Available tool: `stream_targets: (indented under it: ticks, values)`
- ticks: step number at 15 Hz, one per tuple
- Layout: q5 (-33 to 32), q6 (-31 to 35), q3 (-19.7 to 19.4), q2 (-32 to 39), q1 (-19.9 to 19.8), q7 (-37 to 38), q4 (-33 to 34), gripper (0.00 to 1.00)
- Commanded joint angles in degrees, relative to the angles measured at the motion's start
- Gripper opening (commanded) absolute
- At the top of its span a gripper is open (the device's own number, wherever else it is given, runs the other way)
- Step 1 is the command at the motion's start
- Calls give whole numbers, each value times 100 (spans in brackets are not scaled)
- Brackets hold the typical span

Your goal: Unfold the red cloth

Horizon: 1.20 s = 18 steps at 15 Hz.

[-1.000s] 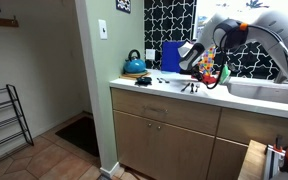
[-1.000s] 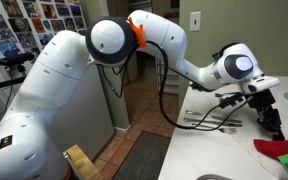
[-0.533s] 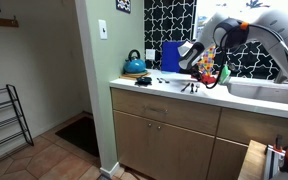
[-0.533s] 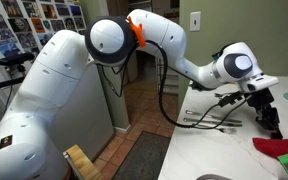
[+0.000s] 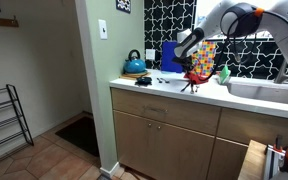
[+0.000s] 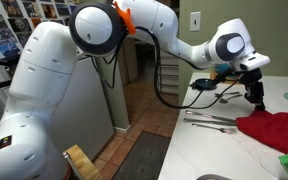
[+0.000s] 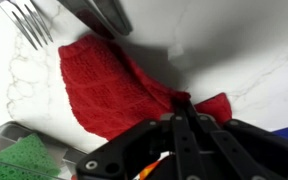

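Note:
A short flap of red cloth folds past my fingers over the white counter, so my gripper should next move about 10 cm outward and about 8 cm up to spread the cloth before opening.
The red cloth (image 6: 274,130) lies partly spread on the white counter, one corner drawn up. In the wrist view the red cloth (image 7: 109,85) fans out below the jaws. My gripper (image 7: 180,98) is shut, pinching a corner of the cloth between its fingertips. In both exterior views the gripper (image 6: 255,97) (image 5: 195,68) hangs a little above the counter, with the red cloth (image 5: 198,77) beneath it.
Forks (image 6: 210,121) lie on the counter beside the cloth, and show in the wrist view too (image 7: 29,22). A green sponge (image 7: 19,160) lies close by. A blue kettle (image 5: 134,64) and a blue board (image 5: 170,56) stand at the back. A sink (image 5: 256,90) is alongside.
The gripper has risen and moved along the counter, pulling the cloth's corner with it. The cloth now lies wider spread than before.

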Motion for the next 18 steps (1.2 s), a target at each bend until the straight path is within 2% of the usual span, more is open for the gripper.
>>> stream_targets:
  ticks: [1,5,12,18]
  values:
    - [289,561,157,-457,-197,-331,-406,1]
    - [765,1191,378,-689,-416,-830,-576,1]
    - [2792,2246,1054,-532,-822,-2132,-620,1]
    - [3907,3382,1409,-789,-1019,-3309,-860,1]
